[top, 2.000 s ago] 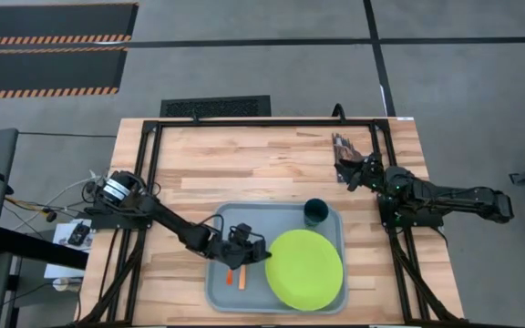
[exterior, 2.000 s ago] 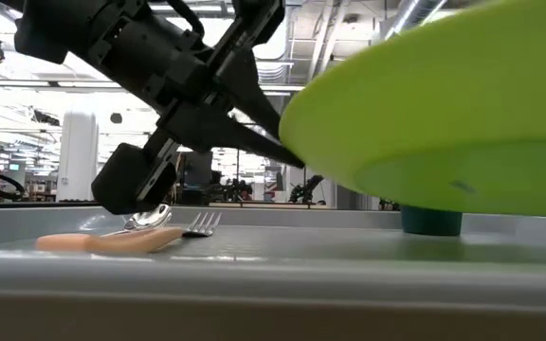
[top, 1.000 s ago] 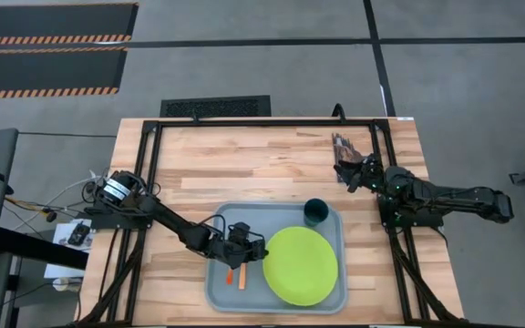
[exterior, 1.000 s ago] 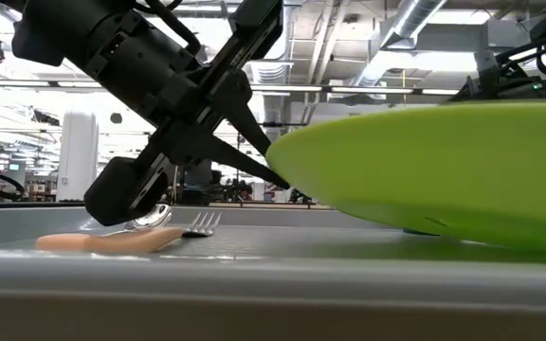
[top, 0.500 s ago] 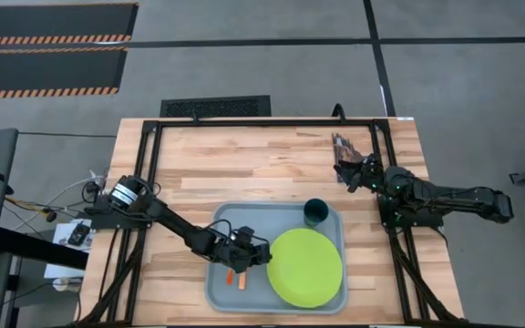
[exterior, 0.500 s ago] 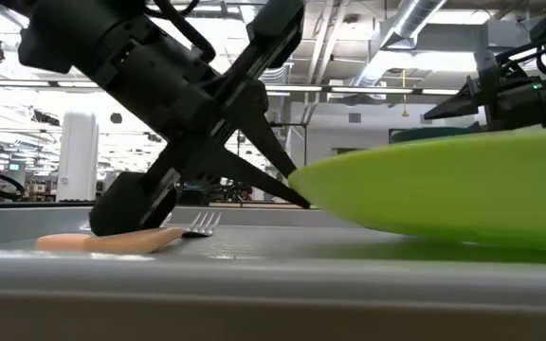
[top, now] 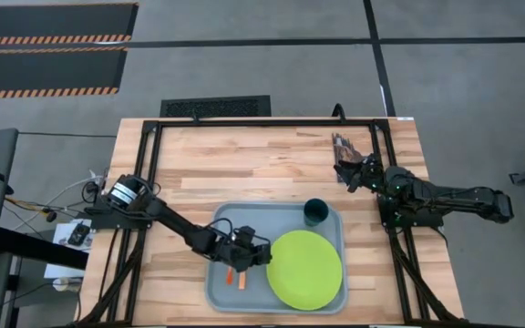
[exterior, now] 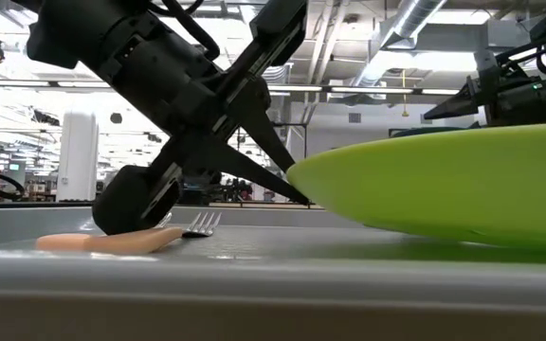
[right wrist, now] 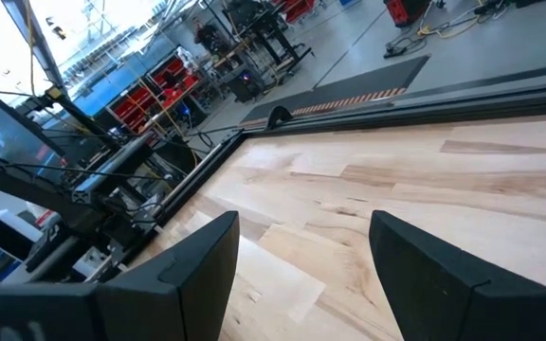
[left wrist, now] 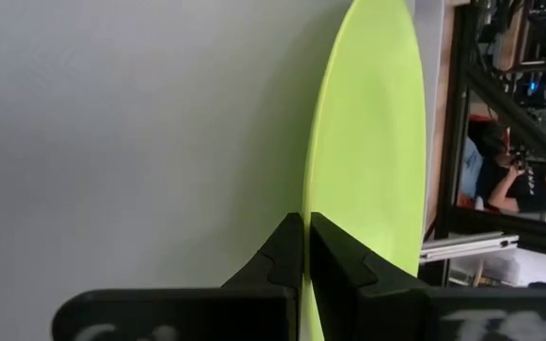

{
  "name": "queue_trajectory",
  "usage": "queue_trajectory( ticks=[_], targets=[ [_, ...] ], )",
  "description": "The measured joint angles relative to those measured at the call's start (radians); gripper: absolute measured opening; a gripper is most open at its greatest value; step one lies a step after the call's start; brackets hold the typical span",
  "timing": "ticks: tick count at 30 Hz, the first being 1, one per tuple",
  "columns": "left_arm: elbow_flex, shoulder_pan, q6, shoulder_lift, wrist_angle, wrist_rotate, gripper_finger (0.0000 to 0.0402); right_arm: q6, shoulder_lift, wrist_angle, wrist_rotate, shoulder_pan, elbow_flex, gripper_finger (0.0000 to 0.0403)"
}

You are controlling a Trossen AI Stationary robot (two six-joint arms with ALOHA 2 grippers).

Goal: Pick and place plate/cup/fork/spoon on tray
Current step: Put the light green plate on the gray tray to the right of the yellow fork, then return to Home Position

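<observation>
The lime-green plate's far edge (top: 338, 270) is inside the tray's rim (top: 345, 290), so the plate would settle flat. My left gripper needs to open.
The lime-green plate (top: 305, 269) is over the right half of the pale grey-blue tray (top: 244, 217). My left gripper (top: 262, 258) is shut on its left rim. The dark teal cup (top: 316, 212) stands in the tray's far right corner. The fork and the spoon lie side by side on the tray floor at the near left, with orange handles (top: 236, 279). The fork's tines (exterior: 203, 223) show in the low view, but the spoon's bowl is hidden behind my left gripper. My right gripper (top: 343, 169) is open and empty over the table's far right. My left gripper pinches the plate's left rim (left wrist: 315, 201) between its two fingers, one above the rim and one below (exterior: 271, 180). The fingers come from the table's left, slanting down. The plate is slightly tilted, its held rim raised above the tray floor. I cannot tell whether its far side rests on the tray.
The tray's raised rim (exterior: 273, 275) stands close in front of the low camera. Bare wooden table (top: 244, 164) lies beyond the tray, inside a black frame. A small dark clutter (top: 344, 146) sits by my right gripper.
My left gripper has gone down and a little toward the table's right and near edges, still shut on the plate's rim. The plate has come lower over the tray, and its held rim has dropped.
</observation>
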Motion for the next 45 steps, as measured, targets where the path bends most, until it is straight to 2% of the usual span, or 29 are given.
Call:
queue_trajectory(
  ticks=[9, 19, 29, 45],
  targets=[
    [0.0, 0.024, 0.028, -0.001, -0.002, 0.06, 0.0002, -0.003, 0.0, 0.0, 0.0, 0.0, 0.0, 0.0264],
    [0.0, 0.026, 0.029, -0.002, -0.012, 0.076, 0.0045, -0.003, 0.0, 0.0, 0.0, 0.0, 0.0, 0.0264],
    [0.0, 0.026, 0.023, -0.002, -0.018, 0.083, 0.007, -0.003, 0.0, 0.0, 0.0, 0.0, 0.0, 0.0264],
    [0.0, 0.032, 0.008, -0.002, -0.018, 0.101, 0.0197, -0.006, 0.0, 0.0, 0.0, 0.0, 0.0, 0.0264]
  ],
)
